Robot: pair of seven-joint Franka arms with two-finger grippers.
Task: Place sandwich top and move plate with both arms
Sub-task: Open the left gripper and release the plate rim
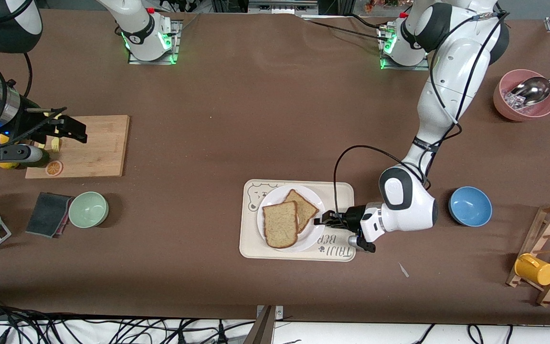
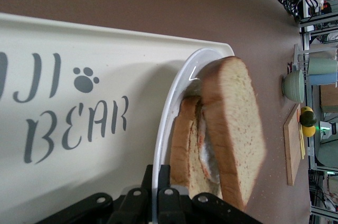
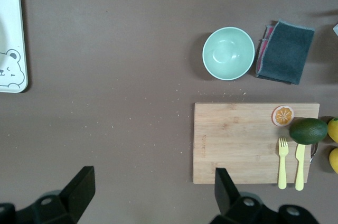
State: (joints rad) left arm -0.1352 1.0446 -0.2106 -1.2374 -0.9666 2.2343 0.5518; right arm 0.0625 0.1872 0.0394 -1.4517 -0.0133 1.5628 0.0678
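Observation:
In the front view the white plate's base sits inside the cream tray's rim, so it is now time for my left gripper to open.
The sandwich top, a plain brown bread slice, lies askew on a second slice on the small white plate. The plate stands on a cream bear tray. My left gripper is shut on the plate's rim at the side toward the left arm's end of the table. In the left wrist view the black fingers pinch the thin white plate rim, with the sandwich top just past them. My right gripper hangs open and empty over the wooden cutting board; in its wrist view the right gripper has bare table between its fingers.
A blue bowl sits close beside the left arm's wrist. A pink bowl with a metal scoop and a wooden rack with a yellow cup stand at that end. A green bowl and a dark cloth lie nearer the camera than the board.

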